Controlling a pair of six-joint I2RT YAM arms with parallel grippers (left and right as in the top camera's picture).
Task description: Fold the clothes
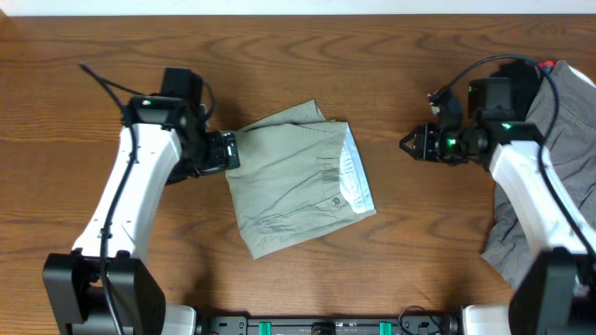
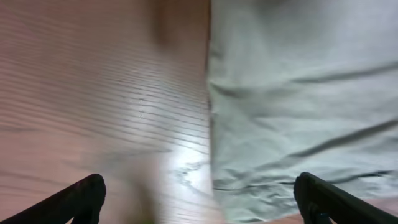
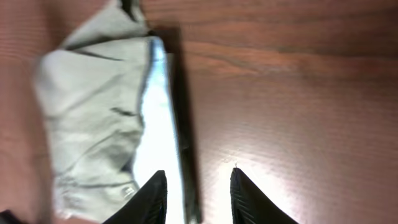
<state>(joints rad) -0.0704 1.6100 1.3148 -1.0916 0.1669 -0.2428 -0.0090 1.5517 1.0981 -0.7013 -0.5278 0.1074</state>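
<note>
The shorts need to be drawn aside still folded, so my left gripper will next grab the edge of the khaki-green shorts (image 1: 293,181) opposite the white lining.
The khaki-green shorts (image 1: 293,181) lie folded into a rough rectangle in the middle of the table, with a strip of white lining showing along their right edge. My left gripper (image 1: 231,149) hovers at their left edge. In the left wrist view its jaws (image 2: 200,199) stand wide open over the cloth's border, and the shorts (image 2: 298,93) fill the right half. My right gripper (image 1: 408,144) is off to the right of the shorts, apart from them. In the right wrist view it (image 3: 198,186) is open, nothing between its fingers, and the shorts (image 3: 93,112) lie at the left.
A grey garment (image 1: 559,149) is heaped at the table's right edge beside and under my right arm. Bare wooden tabletop (image 1: 428,242) surrounds the shorts.
</note>
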